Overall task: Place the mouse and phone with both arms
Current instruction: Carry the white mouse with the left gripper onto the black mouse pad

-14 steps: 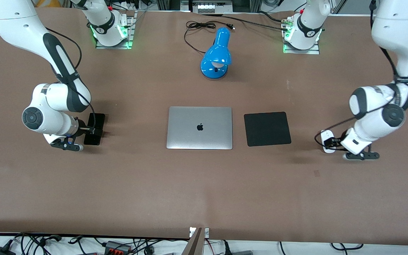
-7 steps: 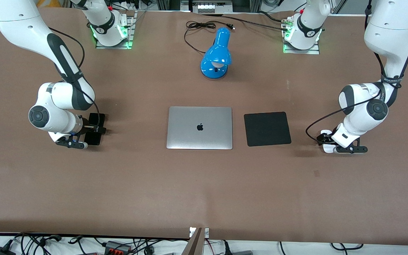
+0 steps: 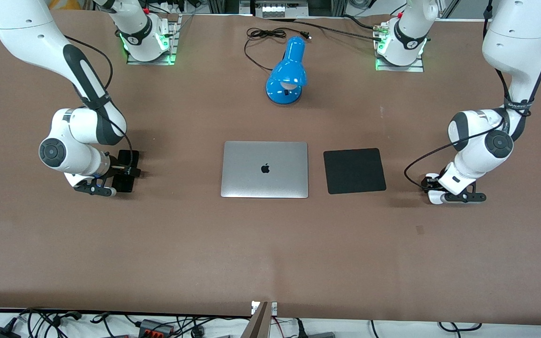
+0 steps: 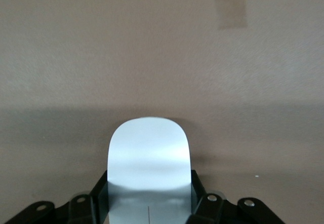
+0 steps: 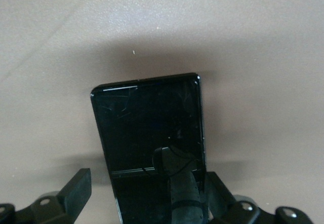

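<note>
The right gripper grips the phone by its long side edges next and keeps the phone's glossy black screen [image 5: 149, 122] uncovered.
The white mouse [image 3: 434, 199] lies on the table toward the left arm's end, mostly hidden under my left gripper [image 3: 435, 188]. In the left wrist view the mouse [image 4: 148, 153] sits between the black fingers [image 4: 101, 193], which press against both its sides. The black phone [image 3: 127, 156] lies flat toward the right arm's end. My right gripper [image 3: 127, 172] is low over it and open. In the right wrist view the phone [image 5: 147, 122] lies between the fingers: one finger [image 5: 78, 186] stands apart from its edge, the other touches it.
A closed silver laptop [image 3: 264, 169] lies at the table's middle, with a square black pad [image 3: 354, 170] beside it toward the left arm's end. A blue desk lamp [image 3: 288, 72] with a black cord [image 3: 261, 35] stands farther from the front camera.
Both arms came down and shifted a little toward the table's middle, each gripper settling lower on its object. Most of this happened early; little has moved since.
</note>
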Robot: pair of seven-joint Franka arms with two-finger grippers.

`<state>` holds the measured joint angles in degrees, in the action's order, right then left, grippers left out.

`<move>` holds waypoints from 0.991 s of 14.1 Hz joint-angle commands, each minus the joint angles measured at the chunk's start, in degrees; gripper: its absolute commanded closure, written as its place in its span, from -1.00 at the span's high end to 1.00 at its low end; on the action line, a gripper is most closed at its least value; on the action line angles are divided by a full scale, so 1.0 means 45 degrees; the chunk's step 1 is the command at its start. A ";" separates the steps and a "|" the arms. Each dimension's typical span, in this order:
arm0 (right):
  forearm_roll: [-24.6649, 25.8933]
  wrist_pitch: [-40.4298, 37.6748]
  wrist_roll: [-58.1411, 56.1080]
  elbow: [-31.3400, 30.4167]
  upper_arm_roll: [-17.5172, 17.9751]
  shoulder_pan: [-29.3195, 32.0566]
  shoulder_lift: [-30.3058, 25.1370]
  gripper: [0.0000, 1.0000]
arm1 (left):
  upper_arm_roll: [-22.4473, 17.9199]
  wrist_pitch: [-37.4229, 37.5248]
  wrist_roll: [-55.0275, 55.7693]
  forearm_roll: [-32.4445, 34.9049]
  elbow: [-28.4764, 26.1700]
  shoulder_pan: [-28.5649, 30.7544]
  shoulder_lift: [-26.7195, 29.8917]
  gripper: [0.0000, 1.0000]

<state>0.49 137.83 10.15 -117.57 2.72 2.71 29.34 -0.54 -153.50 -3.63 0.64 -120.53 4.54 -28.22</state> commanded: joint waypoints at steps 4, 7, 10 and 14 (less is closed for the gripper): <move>0.0008 0.0368 0.0030 -0.0571 0.0021 0.0043 -0.0251 1.00 | 0.1539 0.6388 0.1230 0.0209 0.2346 -0.0384 0.1623 -0.18; 0.0008 0.0855 0.0030 -0.0883 0.0021 0.0043 -0.0212 1.00 | 0.3414 0.6787 0.3888 0.0247 0.2468 -0.0384 0.1546 -0.18; 0.0008 0.0974 0.0030 -0.0962 0.0002 0.0043 -0.0193 1.00 | 0.3811 0.5912 0.6501 0.1275 0.2409 -0.1514 0.0903 -0.20; 0.0008 0.0974 0.0010 -0.1001 0.0002 0.0063 -0.0193 1.00 | 0.3908 0.3532 0.8287 0.3685 0.1553 -0.1732 0.0198 -0.20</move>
<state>0.50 141.10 10.15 -119.96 2.62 2.79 29.30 16.74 -132.63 32.13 14.70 -111.46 -4.35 -26.47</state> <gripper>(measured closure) 0.000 0.383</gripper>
